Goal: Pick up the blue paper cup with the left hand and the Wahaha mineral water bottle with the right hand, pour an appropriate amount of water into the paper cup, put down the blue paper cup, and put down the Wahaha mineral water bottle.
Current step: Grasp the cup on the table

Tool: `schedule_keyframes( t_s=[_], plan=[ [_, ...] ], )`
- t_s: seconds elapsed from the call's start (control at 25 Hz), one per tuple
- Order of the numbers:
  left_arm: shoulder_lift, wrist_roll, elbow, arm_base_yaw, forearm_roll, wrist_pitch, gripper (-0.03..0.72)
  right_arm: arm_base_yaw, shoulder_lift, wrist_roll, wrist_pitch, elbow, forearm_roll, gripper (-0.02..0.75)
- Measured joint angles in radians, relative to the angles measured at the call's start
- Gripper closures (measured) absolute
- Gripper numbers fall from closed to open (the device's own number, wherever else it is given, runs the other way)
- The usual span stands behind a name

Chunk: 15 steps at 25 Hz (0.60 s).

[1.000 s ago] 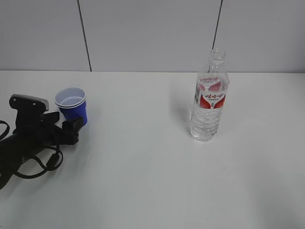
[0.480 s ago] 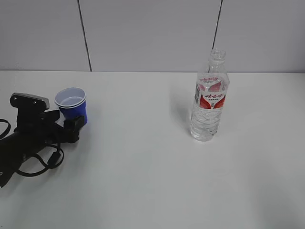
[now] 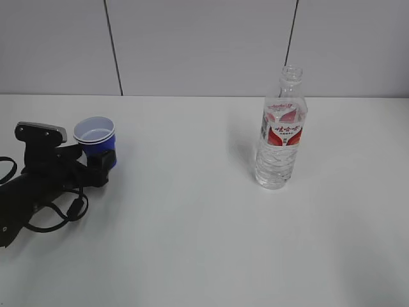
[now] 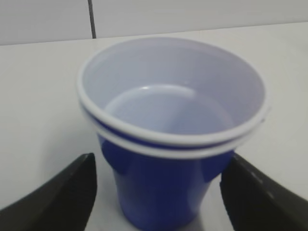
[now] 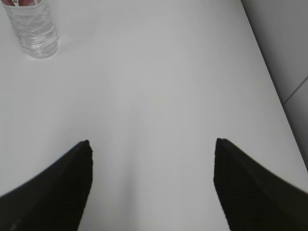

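My left gripper grabs the blue paper cup by its lower body next, which keeps the blue paper cup's white rim [image 3: 94, 120] open for the water.
The blue paper cup [image 3: 96, 142] stands upright on the white table at the left, white inside, with a doubled white rim. In the left wrist view the cup [image 4: 163, 187] fills the frame and looks empty. My left gripper [image 3: 93, 160] is open, with one finger on each side of the cup's lower body [image 4: 159, 192], close to it with small gaps. The Wahaha mineral water bottle [image 3: 280, 131] stands upright and uncapped at the right of centre, holding water. My right gripper [image 5: 152, 141] is open over bare table, with the bottle's base [image 5: 32, 29] far off at the upper left. The right arm is out of the exterior view.
The white table [image 3: 192, 243] runs back to a grey panelled wall [image 3: 204, 45]. The table's right edge [image 5: 269, 72] shows in the right wrist view. Looping black cables [image 3: 57, 214] lie beside my left arm.
My left gripper has slid forward toward the cup, so its fingers now straddle the cup's lower body. The cup and the bottle have not moved.
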State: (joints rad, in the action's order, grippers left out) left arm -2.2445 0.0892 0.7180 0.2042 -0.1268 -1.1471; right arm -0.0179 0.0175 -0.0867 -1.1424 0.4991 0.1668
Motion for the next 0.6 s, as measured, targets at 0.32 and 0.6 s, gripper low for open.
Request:
schedule_keyframes(
  t_s=[0.32, 0.6],
  plan=[
    [-0.004, 0.004, 0.011, 0.0, -0.01, 0.0, 0.071, 0.0, 0.0, 0.0, 0.0, 0.0, -0.002, 0.15],
    [-0.01, 0.011, 0.047, 0.0, -0.019, 0.0, 0.071, 0.0, 0.0, 0.0, 0.0, 0.0, -0.006, 0.15]
  ],
)
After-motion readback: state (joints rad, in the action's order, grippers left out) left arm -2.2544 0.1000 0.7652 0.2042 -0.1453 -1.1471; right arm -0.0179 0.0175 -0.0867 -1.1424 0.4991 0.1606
